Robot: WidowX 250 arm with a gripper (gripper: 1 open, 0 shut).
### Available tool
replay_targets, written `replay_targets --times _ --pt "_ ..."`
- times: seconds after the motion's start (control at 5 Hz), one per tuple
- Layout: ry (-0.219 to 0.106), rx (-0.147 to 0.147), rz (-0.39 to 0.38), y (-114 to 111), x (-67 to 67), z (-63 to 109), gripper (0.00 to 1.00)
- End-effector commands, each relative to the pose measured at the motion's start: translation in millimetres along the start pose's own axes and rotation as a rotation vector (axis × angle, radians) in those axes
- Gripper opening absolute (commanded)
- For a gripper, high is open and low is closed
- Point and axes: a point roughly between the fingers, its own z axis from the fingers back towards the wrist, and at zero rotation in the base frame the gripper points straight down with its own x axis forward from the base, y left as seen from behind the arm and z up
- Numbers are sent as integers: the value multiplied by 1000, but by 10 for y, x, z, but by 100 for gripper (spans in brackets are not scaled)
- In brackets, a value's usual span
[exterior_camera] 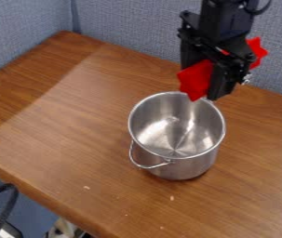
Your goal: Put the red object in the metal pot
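The lower end of the red object hangs above the far rim of the pot. My gripper should lower the red object about 9 cm into the metal pot before it lets go.
The red object [200, 79], a bright red elongated block, hangs tilted in the air with my gripper [221, 72] shut on its middle. One red end sticks out lower left, the other [255, 48] upper right of the black fingers. It hovers above the far rim of the metal pot [177, 136], a shiny round steel pot with a thin wire handle lying over its front wall. The pot's inside shows nothing in it.
The pot stands on a brown wooden table [56, 102]. The table's front edge runs diagonally at lower left, with floor clutter below it. A grey-blue wall [32, 23] lies behind.
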Motion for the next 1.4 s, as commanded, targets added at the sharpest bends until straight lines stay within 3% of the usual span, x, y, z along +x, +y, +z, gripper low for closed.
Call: replay_targets --times 0.0,0.4,0.6,1.2 --pt "-46 6 -22 15 -136 2 0" --pt "-77 -1 -41 126 -190 -374 0" --pt "-71 1 22 83 -152 -387 0" --pt "-45 -27 31 225 -96 -577 0"
